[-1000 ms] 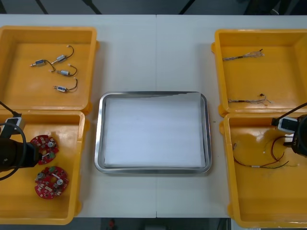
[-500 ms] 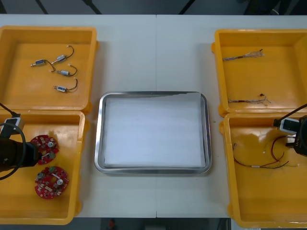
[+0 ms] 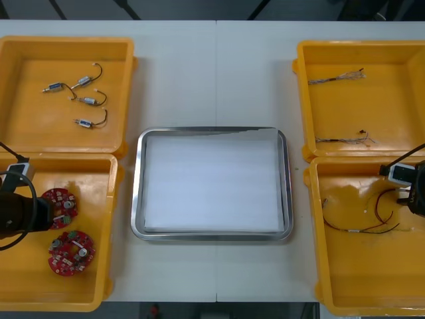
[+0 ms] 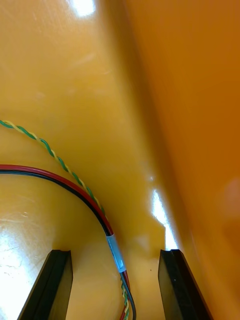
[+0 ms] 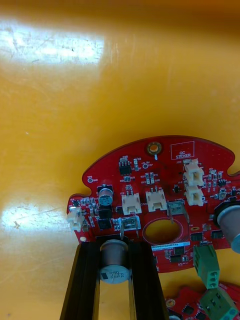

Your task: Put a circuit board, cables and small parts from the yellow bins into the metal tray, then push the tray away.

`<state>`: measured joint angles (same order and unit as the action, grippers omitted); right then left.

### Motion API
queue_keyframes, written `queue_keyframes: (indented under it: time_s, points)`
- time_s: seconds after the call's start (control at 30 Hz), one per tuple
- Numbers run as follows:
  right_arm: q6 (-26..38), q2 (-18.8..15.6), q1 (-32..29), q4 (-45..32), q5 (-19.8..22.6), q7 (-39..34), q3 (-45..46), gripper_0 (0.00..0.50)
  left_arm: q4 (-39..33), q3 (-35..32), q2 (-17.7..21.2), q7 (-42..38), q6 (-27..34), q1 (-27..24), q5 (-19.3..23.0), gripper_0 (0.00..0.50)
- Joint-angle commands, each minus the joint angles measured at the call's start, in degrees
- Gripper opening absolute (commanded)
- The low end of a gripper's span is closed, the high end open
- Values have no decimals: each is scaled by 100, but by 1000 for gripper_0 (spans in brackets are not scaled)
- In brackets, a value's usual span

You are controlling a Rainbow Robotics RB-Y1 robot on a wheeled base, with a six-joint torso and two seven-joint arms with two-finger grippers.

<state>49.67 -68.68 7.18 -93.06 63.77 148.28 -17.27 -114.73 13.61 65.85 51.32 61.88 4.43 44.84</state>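
Note:
To put the black and red cable into the tray, my right gripper next needs to grab its pale sleeve [image 4: 115, 253], since the wires fan out loose at both ends.
Two round red circuit boards lie in the near left yellow bin [image 3: 99, 279]. My left gripper [image 3: 45, 214] is shut on the upper board [image 3: 62, 205]. In the left wrist view its fingers [image 5: 84, 280] pinch a grey cylinder part standing on that board [image 5: 160, 165], gripper [image 5: 114, 252]. The second board [image 3: 71, 252] lies just beside it. My right gripper [image 3: 406, 199] is low in the near right bin [image 3: 319, 266], open. A red and black cable [image 4: 75, 187] runs between its fingers, gripper [image 4: 116, 257], with a twisted green and yellow cable [image 4: 45, 145] alongside.
The metal tray [image 3: 212, 234], white inside, sits mid-table between the bins. The far left bin [image 3: 126, 86] holds several small metal parts [image 3: 87, 100]. The far right bin [image 3: 302, 100] holds thin cables [image 3: 335, 78]. The bin wall [image 4: 200, 125] rises close beside my right fingers.
My left gripper has closed on the upper circuit board, which shifted slightly toward it. The right gripper drifted a little to the right and stays open.

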Motion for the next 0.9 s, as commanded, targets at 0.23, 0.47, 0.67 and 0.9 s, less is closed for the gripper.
queue_keyframes:
  time_s: [0.23, 0.47, 0.67, 0.9]
  points:
    - [-27, -277, 100, 16, 144, 131, -215, 481, 82, 177, -38, -52, -185, 128, -169, 0]
    - [61, -269, 100, 16, 188, 114, -250, 474, -85, 160, 358, -44, -185, 119, -28, 0]
    - [149, -260, 100, 16, 223, 114, -268, 431, -146, -25, 674, 27, -167, 128, 437, 0]
    - [280, -251, 100, 16, 258, 114, -268, 44, -296, -341, 938, 97, -36, 128, 895, 0]
